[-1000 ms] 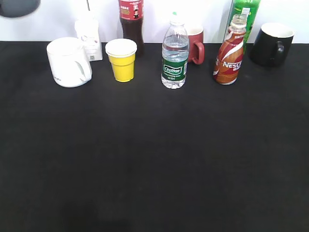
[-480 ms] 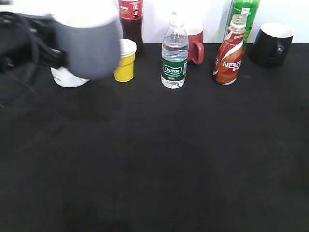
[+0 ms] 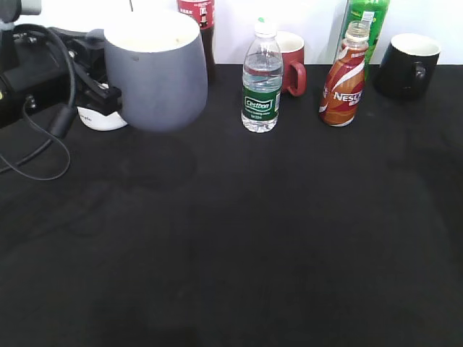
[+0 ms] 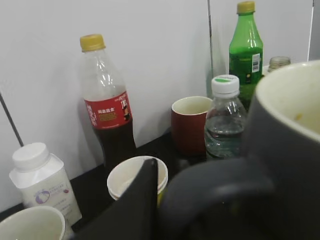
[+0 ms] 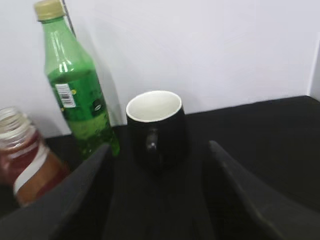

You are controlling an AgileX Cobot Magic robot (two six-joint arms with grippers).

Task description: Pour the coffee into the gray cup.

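Note:
The coffee bottle's open neck [image 3: 357, 35] should stay free to pour. I should grab the coffee bottle by its labeled body [image 3: 341, 88] with my right gripper next.
The gray cup [image 3: 155, 72] is a rounded matte mug with a pale inside. It hangs upright above the table's back left. My left gripper [image 3: 107, 97] is shut on its loop handle [image 4: 210, 190], and one dark finger [image 4: 147, 195] shows beside the handle in the left wrist view. The coffee bottle [image 3: 344, 79], brown and red with an open clear neck, stands at the back right, apart from the cup. It also shows at the left edge of the right wrist view [image 5: 22, 160]. My right gripper [image 5: 159, 150] is open and empty, facing the black mug; it is out of the exterior view.
Along the back stand a white mug [image 3: 98, 119], a cola bottle [image 3: 197, 14], a water bottle [image 3: 261, 79], a red mug [image 3: 293, 61], a green bottle [image 3: 365, 22] and a black mug [image 3: 409, 65]. A yellow cup [image 4: 125, 175] and a white jar [image 4: 40, 180] sit behind the gray cup.
The left arm has brought the gray cup in from the upper left, moving right and slightly down. It now hides the yellow cup and the white jar in the exterior view.

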